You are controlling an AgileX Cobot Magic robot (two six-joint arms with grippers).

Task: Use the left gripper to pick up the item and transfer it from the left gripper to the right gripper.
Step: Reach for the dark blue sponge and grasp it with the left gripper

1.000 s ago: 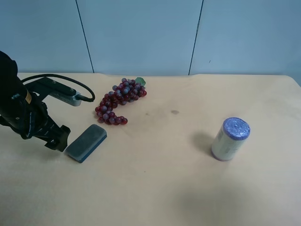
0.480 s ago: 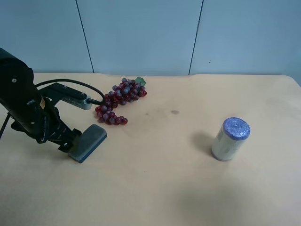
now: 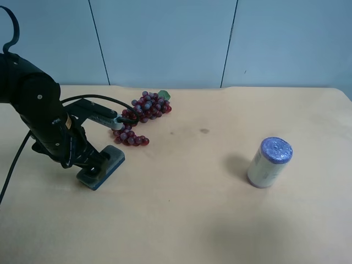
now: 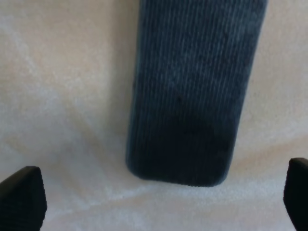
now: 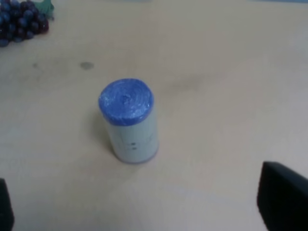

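Note:
My left gripper should grab the block by one short end (image 3: 92, 179) next. The dark blue-grey block's other end (image 3: 114, 155) stays free for my right gripper.
The item, a flat dark blue-grey block (image 3: 111, 158), lies on the tan table left of middle. The left wrist view shows it close up (image 4: 192, 91). My left gripper (image 3: 92, 167) hangs low over the block's near end. In the left wrist view this gripper (image 4: 159, 197) is open, with one fingertip (image 4: 21, 197) on each side of the block's end and not touching it. My right gripper (image 5: 144, 209) is open and empty, with only its fingertips (image 5: 281, 199) showing; it is out of the exterior view.
A red-purple grape bunch (image 3: 140, 117) lies just behind the block, close to the left arm's cable. A white can with a purple lid (image 3: 269, 161) stands at the right and also shows in the right wrist view (image 5: 129, 120). The table's far edge meets a blue wall.
The left arm has moved right and down from beside the block to over its near end. The block, grapes and can have not moved.

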